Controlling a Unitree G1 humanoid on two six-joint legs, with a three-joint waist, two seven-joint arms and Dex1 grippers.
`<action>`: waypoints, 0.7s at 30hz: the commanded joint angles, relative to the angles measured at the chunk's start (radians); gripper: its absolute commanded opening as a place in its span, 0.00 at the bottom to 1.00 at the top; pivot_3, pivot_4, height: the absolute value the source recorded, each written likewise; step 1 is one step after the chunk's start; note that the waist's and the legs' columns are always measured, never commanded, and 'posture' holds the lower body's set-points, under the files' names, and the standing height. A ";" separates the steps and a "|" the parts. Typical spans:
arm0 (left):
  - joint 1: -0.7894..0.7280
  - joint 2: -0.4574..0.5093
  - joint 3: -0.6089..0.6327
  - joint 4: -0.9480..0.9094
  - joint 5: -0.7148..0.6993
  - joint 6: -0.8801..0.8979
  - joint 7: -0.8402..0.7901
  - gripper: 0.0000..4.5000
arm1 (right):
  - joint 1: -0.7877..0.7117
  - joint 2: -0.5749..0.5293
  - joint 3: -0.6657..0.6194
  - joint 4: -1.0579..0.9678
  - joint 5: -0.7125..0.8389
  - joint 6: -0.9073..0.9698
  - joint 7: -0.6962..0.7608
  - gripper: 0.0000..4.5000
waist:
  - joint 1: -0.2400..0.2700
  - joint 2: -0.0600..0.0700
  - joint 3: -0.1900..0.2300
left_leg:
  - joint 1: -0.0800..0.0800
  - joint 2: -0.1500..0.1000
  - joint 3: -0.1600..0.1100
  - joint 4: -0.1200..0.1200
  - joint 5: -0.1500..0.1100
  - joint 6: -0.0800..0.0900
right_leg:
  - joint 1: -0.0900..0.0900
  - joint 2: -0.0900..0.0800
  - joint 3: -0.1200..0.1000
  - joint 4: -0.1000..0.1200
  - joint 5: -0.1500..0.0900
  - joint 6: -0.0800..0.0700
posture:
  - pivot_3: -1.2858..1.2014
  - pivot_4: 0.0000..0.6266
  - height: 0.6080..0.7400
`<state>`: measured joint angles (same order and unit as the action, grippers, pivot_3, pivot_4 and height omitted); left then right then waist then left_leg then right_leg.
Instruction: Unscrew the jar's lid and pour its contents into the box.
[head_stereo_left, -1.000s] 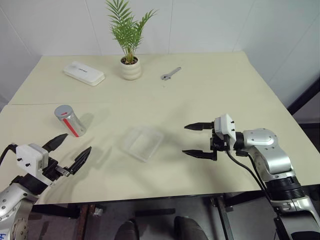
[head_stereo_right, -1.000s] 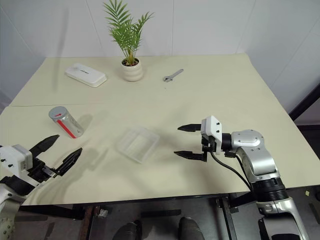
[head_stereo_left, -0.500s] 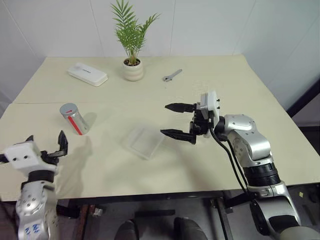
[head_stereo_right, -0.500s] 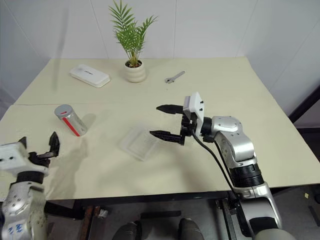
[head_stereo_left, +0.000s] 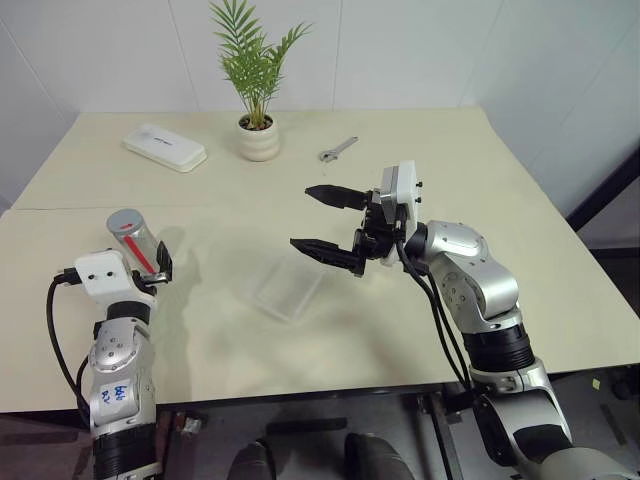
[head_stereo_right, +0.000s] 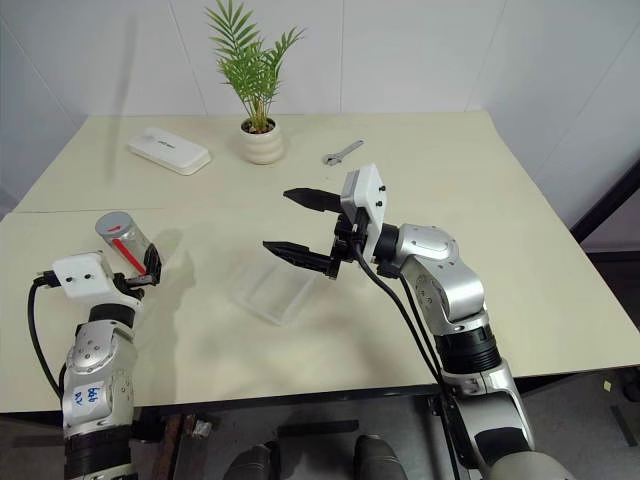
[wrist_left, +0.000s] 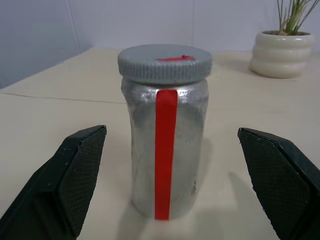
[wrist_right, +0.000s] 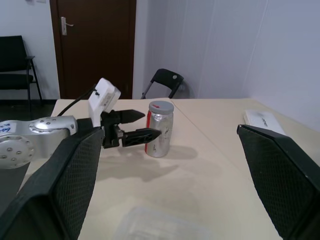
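I should move my left gripper toward the jar first and then close it on the jar. My fingers are still short of the jar's silver body.
The jar (wrist_left: 165, 150) stands upright on the table's left part, greyish with a red stripe. The grey lid (wrist_left: 165, 62) with its red mark sits on top. The contents are hidden inside. My left gripper (wrist_left: 171, 129) is open and points at the jar, one finger on either side, just short of it and not touching. The jar (head_stereo_left: 133, 238) also appears from above, with a left fingertip (head_stereo_left: 163, 266) beside it. The clear box (head_stereo_left: 288, 286) lies mid-table. My right gripper (head_stereo_left: 301, 217) hangs open above the box's far edge, pointing left, with nothing in it.
A white ribbed plant pot (head_stereo_left: 258, 138), a flat white case (head_stereo_left: 165, 148) and a small wrench (head_stereo_left: 339, 148) lie along the table's far side. The near table edge runs just behind both arms. Bare tabletop separates jar and box.
My left gripper has swung forward and turned to point at the jar, its fingers now flanking it. My right gripper has moved left and up, from beside the box to above it.
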<state>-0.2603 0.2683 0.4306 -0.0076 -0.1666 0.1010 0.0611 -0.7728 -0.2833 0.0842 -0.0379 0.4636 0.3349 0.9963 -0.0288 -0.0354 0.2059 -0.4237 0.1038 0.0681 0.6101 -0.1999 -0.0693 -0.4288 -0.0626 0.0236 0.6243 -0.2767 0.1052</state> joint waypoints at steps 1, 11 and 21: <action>-0.045 0.030 0.009 0.043 0.013 -0.042 0.011 1.00 | -0.026 0.007 -0.007 -0.034 0.017 -0.008 -0.012 1.00 | 0.000 0.000 0.000 | 0.000 0.000 0.000 0.000 0.000 0.000 | 0.000 0.000 0.000 0.000 0.000 0.000 | 0.52 0.24 1.00; -0.158 0.099 0.014 0.259 0.028 -0.090 0.031 0.96 | -0.020 0.033 -0.010 -0.036 0.017 -0.019 -0.042 1.00 | 0.001 0.000 0.000 | 0.000 0.000 0.000 0.000 0.000 0.000 | 0.000 0.000 0.000 0.000 0.000 0.000 | 0.52 0.24 1.00; -0.190 0.104 -0.008 0.315 -0.008 -0.148 -0.029 0.44 | 0.000 0.040 -0.009 -0.046 0.015 -0.021 -0.064 1.00 | 0.001 0.000 0.000 | 0.000 0.000 0.001 -0.001 -0.001 -0.001 | 0.000 0.000 0.000 -0.001 0.000 0.000 | 0.52 0.24 1.00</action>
<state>-0.4435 0.3654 0.4212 0.3280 -0.1591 -0.0241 0.0471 -0.7722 -0.2479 0.0842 -0.0380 0.4632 0.3294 0.9402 -0.0282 -0.0354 0.2059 -0.4238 0.1042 0.0691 0.6096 -0.2005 -0.0702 -0.4290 -0.0623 0.0235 0.6234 -0.2766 0.1054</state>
